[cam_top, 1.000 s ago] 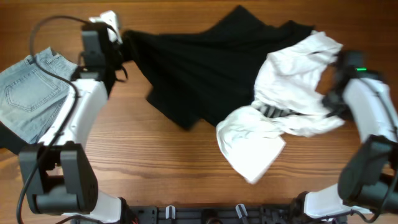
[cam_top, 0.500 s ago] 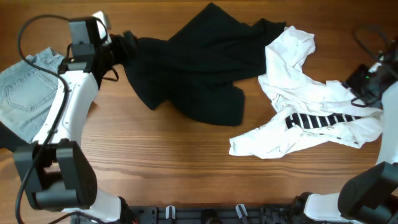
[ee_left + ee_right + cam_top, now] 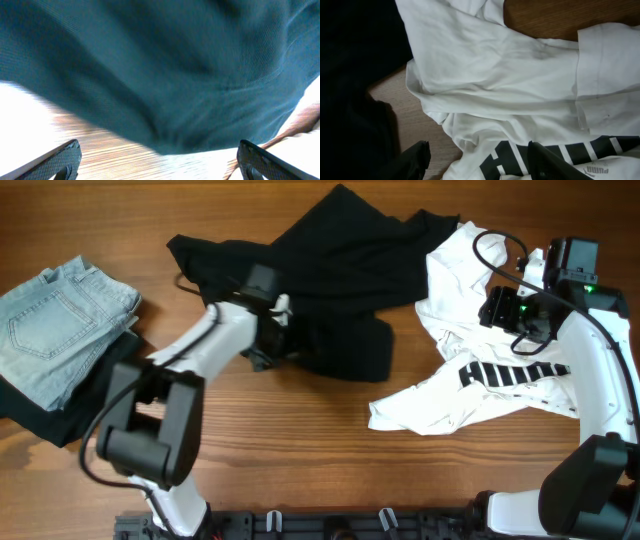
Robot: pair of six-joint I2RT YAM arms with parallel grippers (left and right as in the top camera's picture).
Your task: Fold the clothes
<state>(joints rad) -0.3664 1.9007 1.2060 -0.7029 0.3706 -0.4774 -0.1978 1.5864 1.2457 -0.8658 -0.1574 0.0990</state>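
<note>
The robot will next grab the black garment by its near edge with its left gripper, so the garment's far side stays free to spread and fold.
A black garment lies spread across the far middle of the table. It fills the upper part of the left wrist view. My left gripper hovers at its near-left edge, open, with only wood between the fingers. A crumpled white shirt with black print lies to the right. My right gripper hangs over the shirt's upper part, open, above white cloth and the print, clamping nothing.
Folded light-blue jeans rest at the left edge on top of a dark garment. Bare wooden table shows along the near side between the arms' bases.
Both grippers have opened and let go of the clothes. The left arm swung from the black garment's far-left corner to its near edge. The right gripper moved left over the white shirt.
</note>
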